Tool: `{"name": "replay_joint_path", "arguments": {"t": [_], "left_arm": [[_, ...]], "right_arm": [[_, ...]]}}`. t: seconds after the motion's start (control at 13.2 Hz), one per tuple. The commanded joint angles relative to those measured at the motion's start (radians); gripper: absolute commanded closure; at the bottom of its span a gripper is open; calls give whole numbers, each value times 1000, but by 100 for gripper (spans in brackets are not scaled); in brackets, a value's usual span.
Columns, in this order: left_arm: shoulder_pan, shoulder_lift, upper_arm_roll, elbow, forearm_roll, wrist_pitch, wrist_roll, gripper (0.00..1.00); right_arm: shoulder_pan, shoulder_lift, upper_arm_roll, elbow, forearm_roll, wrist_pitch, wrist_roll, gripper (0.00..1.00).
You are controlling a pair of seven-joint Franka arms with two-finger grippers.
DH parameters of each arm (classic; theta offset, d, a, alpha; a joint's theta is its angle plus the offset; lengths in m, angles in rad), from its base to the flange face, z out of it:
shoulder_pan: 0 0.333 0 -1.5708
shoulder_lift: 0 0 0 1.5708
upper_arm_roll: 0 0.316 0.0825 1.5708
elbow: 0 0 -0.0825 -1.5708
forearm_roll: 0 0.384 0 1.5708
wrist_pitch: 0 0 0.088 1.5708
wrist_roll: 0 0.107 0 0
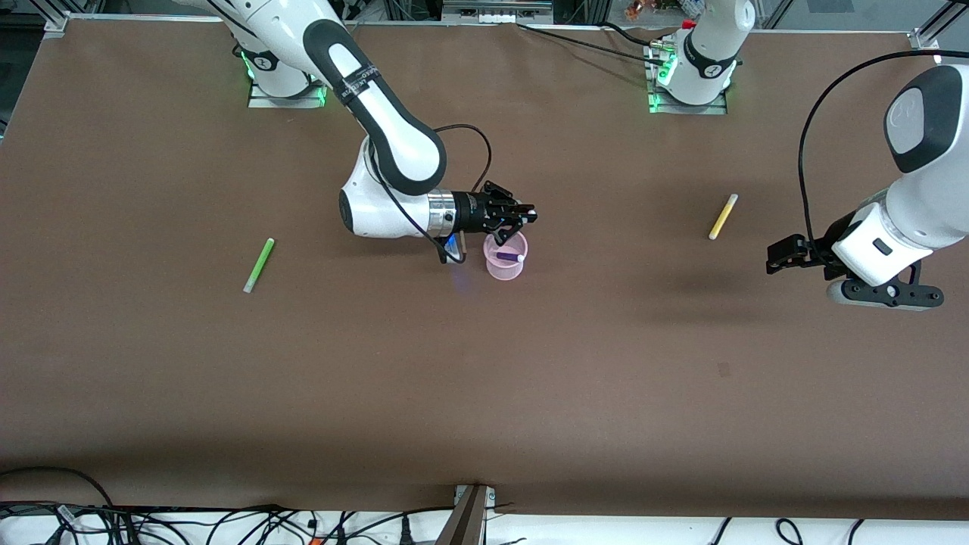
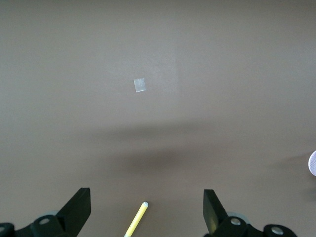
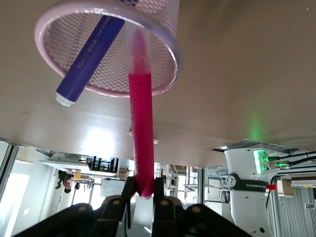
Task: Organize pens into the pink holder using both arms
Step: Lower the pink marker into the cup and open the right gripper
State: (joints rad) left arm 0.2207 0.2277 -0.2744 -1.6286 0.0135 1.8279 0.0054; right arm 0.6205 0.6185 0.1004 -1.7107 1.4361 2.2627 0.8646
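I can open my right gripper now, because the magenta pen's pale end [image 3: 138,44] is inside the pink holder's rim [image 3: 175,59] and the pen would rest in the holder.
The pink holder [image 1: 504,271] stands mid-table with the dark purple pen [image 1: 511,257] leaning inside it. My right gripper [image 1: 521,221] hangs just above the holder's rim. In the right wrist view it [image 3: 143,186] is shut on the magenta-pink pen [image 3: 142,123], whose other end reaches inside the holder [image 3: 170,42], beside the purple pen [image 3: 91,52]. The yellow pen [image 1: 723,216] lies toward the left arm's end. My left gripper [image 1: 783,256] is open in the air beside it; the left wrist view [image 2: 146,193] shows the pen's pale end [image 2: 137,218] between the fingers. The green pen [image 1: 259,265] lies toward the right arm's end.
A small pale square of tape [image 2: 140,85] sticks to the brown table [image 1: 484,393]. Cables [image 1: 227,522] run along the table edge nearest the front camera. The arm bases [image 1: 689,76] stand at the edge farthest from it.
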Motion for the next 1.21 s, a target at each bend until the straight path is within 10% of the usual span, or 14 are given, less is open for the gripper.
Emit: {"name": "replay_joint_path", "arguments": {"t": [0.0,0.15,0.3,0.53,0.83,1.13], "left_arm": [[5,-1,-2,7,-26,1,24,0],[5,-1,-2,9,-26,-2,24,0],[5,-1,-2,12,-26,-10,24,0],[5,-1,-2,12,-26,-10,24,0],[6,-1,-2,9,-26,-10,24,0],[6,7,-2,9,-26,-10,24,0]], "right_arm": [[10,18,-8,20,6,6,-33,84],[8,24,-10,22,7,6,-44,57],[8,26,-10,52,6,5,-38,4],[-1,15,-16,74,-43,-3,-39,1],[-38,-51,-33,86,-353,-40,-67,1],[-45,-169,-187,85,-508,-263,-191,0]]}}
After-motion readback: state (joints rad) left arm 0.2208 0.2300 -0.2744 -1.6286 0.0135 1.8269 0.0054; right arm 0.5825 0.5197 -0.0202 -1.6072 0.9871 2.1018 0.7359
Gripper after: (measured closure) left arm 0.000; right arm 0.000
